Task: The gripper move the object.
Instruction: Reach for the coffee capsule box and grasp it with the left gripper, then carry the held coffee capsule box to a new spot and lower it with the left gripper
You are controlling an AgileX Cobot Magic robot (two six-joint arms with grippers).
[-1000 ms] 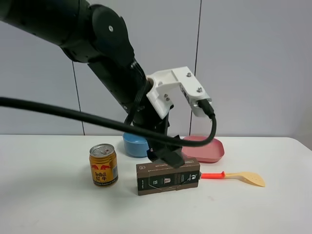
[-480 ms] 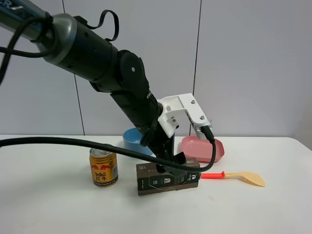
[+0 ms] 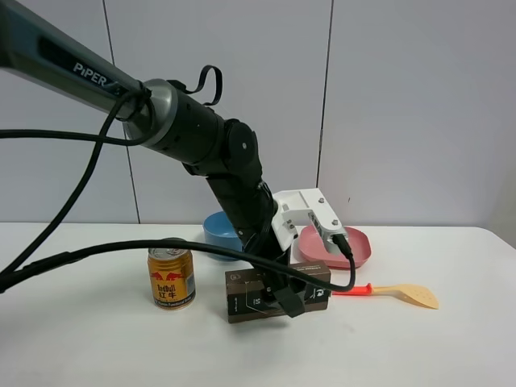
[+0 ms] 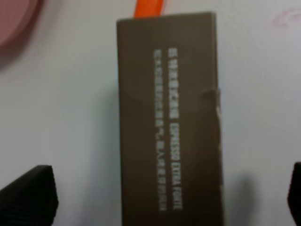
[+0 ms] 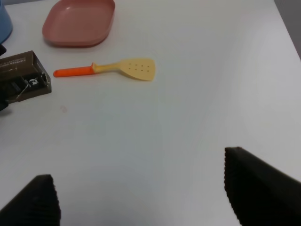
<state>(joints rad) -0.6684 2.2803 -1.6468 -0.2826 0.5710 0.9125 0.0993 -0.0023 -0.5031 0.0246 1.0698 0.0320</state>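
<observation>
My left gripper's fingers are on either side of the box, over the white tabletop, but still a little too high, so it should lower about 2 cm before it closes on the box.
The dark brown box (image 3: 242, 297) with a black front panel lies lengthwise on the white table, between the can and the spatula. My left gripper (image 3: 282, 295) has come down over the box's middle. In the left wrist view the box (image 4: 169, 94) runs between the two black fingertips (image 4: 28, 194), with white table showing on each side, so the jaws are open and clear of it. My right gripper (image 5: 138, 188) is open and empty over bare table, out of the exterior view. The box's end (image 5: 23, 75) shows in the right wrist view.
A gold Red Bull can (image 3: 171, 278) stands left of the box. A red-handled spatula (image 3: 395, 292) lies right of it, its handle tip near the box end. A blue bowl (image 3: 218, 232) and a pink plate (image 3: 348, 248) sit behind. A black cable (image 3: 97, 251) hangs across the left.
My left arm has lowered and folded down, bringing the gripper from just above the box to astride it. The box, can and spatula have not moved.
</observation>
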